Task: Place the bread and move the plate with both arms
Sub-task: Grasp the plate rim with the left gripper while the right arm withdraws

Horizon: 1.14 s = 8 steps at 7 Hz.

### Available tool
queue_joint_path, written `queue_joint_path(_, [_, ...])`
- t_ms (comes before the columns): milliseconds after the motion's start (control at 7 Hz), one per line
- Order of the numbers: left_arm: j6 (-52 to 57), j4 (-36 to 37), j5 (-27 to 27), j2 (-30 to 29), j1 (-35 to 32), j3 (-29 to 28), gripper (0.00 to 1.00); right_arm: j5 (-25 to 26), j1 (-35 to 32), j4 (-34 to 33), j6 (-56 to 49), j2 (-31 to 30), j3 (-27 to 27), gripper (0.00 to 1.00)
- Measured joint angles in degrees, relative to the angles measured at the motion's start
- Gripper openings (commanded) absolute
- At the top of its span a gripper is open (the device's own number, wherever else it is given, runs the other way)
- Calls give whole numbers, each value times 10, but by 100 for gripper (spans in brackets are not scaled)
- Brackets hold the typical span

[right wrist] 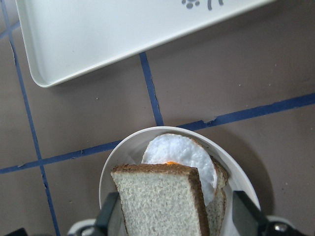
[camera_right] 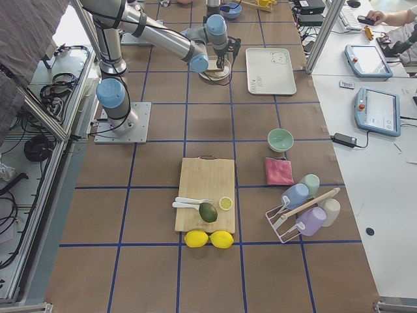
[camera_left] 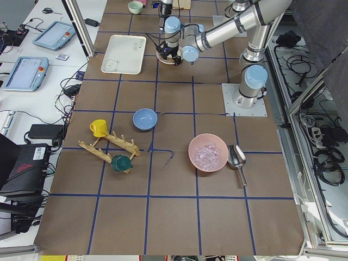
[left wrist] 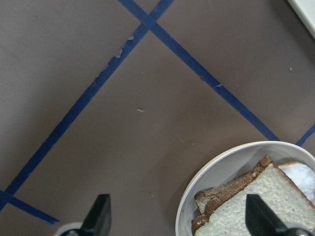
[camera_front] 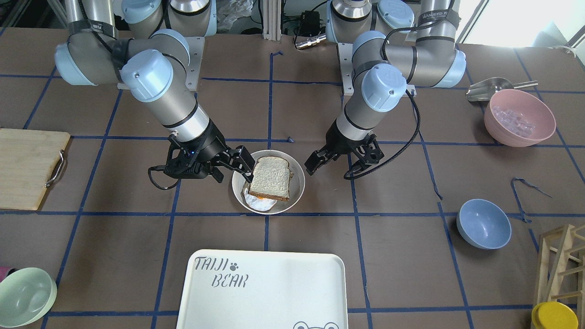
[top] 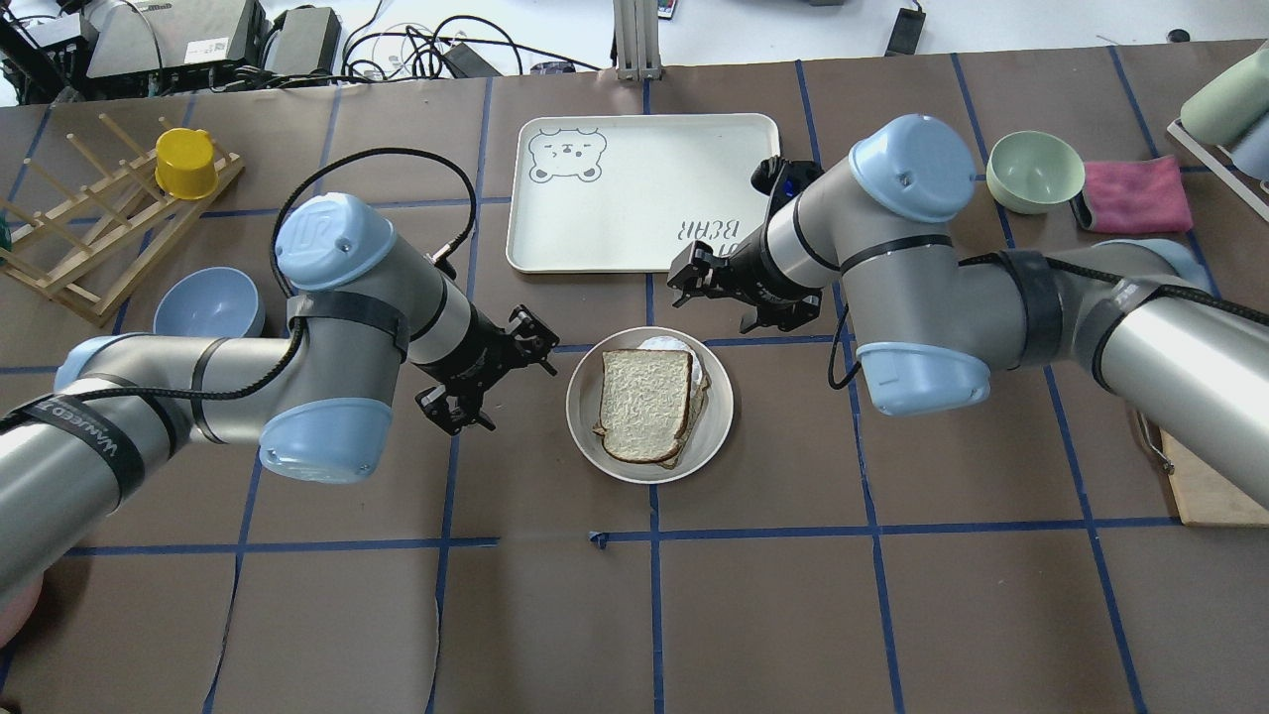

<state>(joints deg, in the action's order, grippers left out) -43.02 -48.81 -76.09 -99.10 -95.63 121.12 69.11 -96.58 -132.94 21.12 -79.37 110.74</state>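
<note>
The plate with the bread needs to go onto the white tray [camera_front: 261,290]. My left gripper should take hold of the plate by its rim [camera_front: 301,175] next.
The bread [camera_front: 270,178] lies flat on top of a fried egg [right wrist: 179,152] and a lower slice, all on the round cream plate [camera_front: 299,176] at the table's middle. The bread also shows in the overhead view [top: 646,404], as does the plate [top: 719,407]. My right gripper [camera_front: 237,169] is open and empty, low over the plate's edge on its own side; in the right wrist view its fingers [right wrist: 108,216] stand to either side of the bread [right wrist: 157,199]. My left gripper [camera_front: 340,160] is open and empty, just off the plate's other side, with the plate rim [left wrist: 197,187] not yet between its fingers [left wrist: 101,214].
The white TAIJI BEAR tray [top: 634,188] lies just beyond the plate. A blue bowl [camera_front: 483,224] and a pink bowl [camera_front: 519,118] stand on my left side. A wooden cutting board [camera_front: 27,167], a green bowl [top: 1034,171] and a pink cloth [top: 1135,193] are on my right.
</note>
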Motion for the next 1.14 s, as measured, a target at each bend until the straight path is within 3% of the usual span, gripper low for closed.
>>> queue_joint_path(429, [-1,70,3,-59,-25,12,75,98,31,242,-174,-5,-168,97])
queue_joint_path(857, [0,84,7,-79,-35,10,46,193,33,416,-254,-56,-267,100])
queue_joint_path(1000, [4,85,8,-80,-37,9,32,206,33,452,-257,-81,-271,100])
queue_joint_path(1143, [10,86,8,-79,-37,9,0,213,35,471,-259,-96,-270,100])
